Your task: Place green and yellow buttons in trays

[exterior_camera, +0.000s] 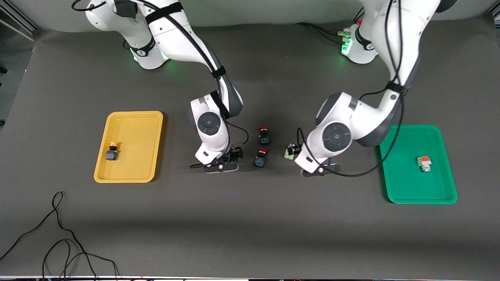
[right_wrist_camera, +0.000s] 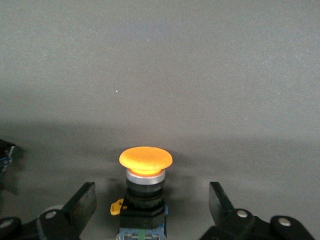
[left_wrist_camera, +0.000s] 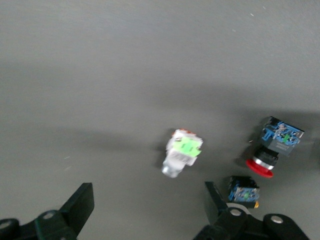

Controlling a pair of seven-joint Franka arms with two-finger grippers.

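Observation:
My right gripper should close on the button now, since its fingers are next to the dark body (right_wrist_camera: 142,212) under the orange-yellow cap (right_wrist_camera: 145,161).
In the right wrist view a dark button with a round orange-yellow cap (right_wrist_camera: 145,161) lies on its side on the mat between the wide-apart fingers of my right gripper (right_wrist_camera: 151,194), which is open and not touching it. My right gripper (exterior_camera: 231,156) hangs low beside the two red-capped switches. The green-faced whitish button (left_wrist_camera: 182,152) lies on its side just ahead of my open left gripper (left_wrist_camera: 148,204); this green-faced button (exterior_camera: 290,152) is at the left gripper (exterior_camera: 300,153). The yellow tray (exterior_camera: 134,125) holds a yellow-capped button (exterior_camera: 112,152). The green tray (exterior_camera: 406,183) holds an orange-topped whitish button (exterior_camera: 424,163).
Two dark switches with red caps (exterior_camera: 264,135) (exterior_camera: 261,157) lie mid-table between the two grippers. One red-capped switch (left_wrist_camera: 272,147) shows in the left wrist view. Loose black cables (exterior_camera: 62,242) trail on the mat near the front camera at the right arm's end.

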